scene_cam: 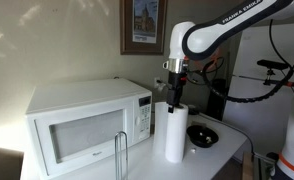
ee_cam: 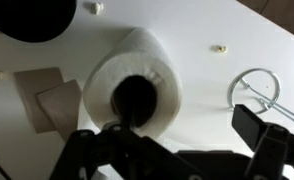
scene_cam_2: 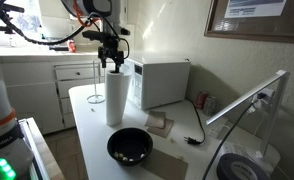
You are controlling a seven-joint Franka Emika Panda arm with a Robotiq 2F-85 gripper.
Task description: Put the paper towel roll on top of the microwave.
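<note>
The roll's rim is between my gripper's fingers, one at the hollow core and one outside. It is time to close on the roll (scene_cam: 174,132), as that would catch it now.
The paper towel roll (scene_cam: 174,132) stands upright on the white table just off the microwave's button-panel side, and shows in both exterior views (scene_cam_2: 115,98). The microwave (scene_cam: 87,122) is a white box with a windowed door (scene_cam_2: 163,80). My gripper (scene_cam: 175,88) hangs straight down over the roll's top (scene_cam_2: 113,62). In the wrist view the roll (ee_cam: 107,75) is seen from above. My gripper (ee_cam: 192,112) is open. One finger is at the roll's dark hollow core and the other is well clear of the roll's side.
A black bowl (scene_cam: 202,135) sits on the table beside the roll (scene_cam_2: 130,147). A thin metal holder post (scene_cam: 121,155) stands in front of the microwave door; its ring base (ee_cam: 255,88) shows in the wrist view. Brown napkins (ee_cam: 49,100) lie near the roll.
</note>
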